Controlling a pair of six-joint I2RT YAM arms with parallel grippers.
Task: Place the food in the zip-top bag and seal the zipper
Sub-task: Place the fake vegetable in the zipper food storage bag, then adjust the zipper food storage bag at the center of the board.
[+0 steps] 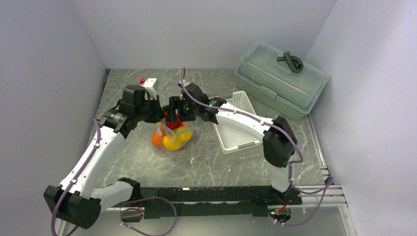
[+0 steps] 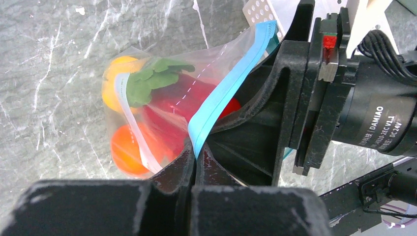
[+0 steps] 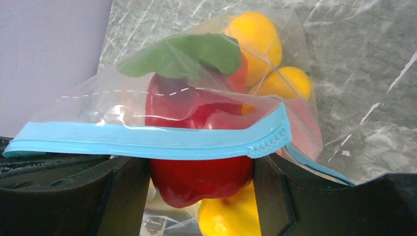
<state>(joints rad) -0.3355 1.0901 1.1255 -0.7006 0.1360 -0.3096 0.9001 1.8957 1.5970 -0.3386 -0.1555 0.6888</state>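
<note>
The red pepper's lower end reaches past the bag's zipper to the yellow lemon, so I need to open my right gripper.
The clear zip-top bag [image 1: 172,138] rests on the table between both grippers, with oranges, lemons and a red pepper with green leaves [image 2: 152,78] inside. My left gripper [image 2: 195,160] is shut on the teal zipper [image 2: 231,83] at one end of the mouth. My right gripper [image 3: 200,169] is shut on the red pepper [image 3: 201,182] and holds it in the bag's open mouth. The zipper strip [image 3: 147,140] lies across the front of its fingers. A yellow lemon [image 3: 231,216] sits below the pepper. The grippers [image 1: 162,114] [image 1: 176,117] are close together.
A white slotted basket [image 1: 236,123] lies on the table to the right of the bag. A grey-green lidded box [image 1: 280,81] stands at the back right with a dark looped object on its lid.
</note>
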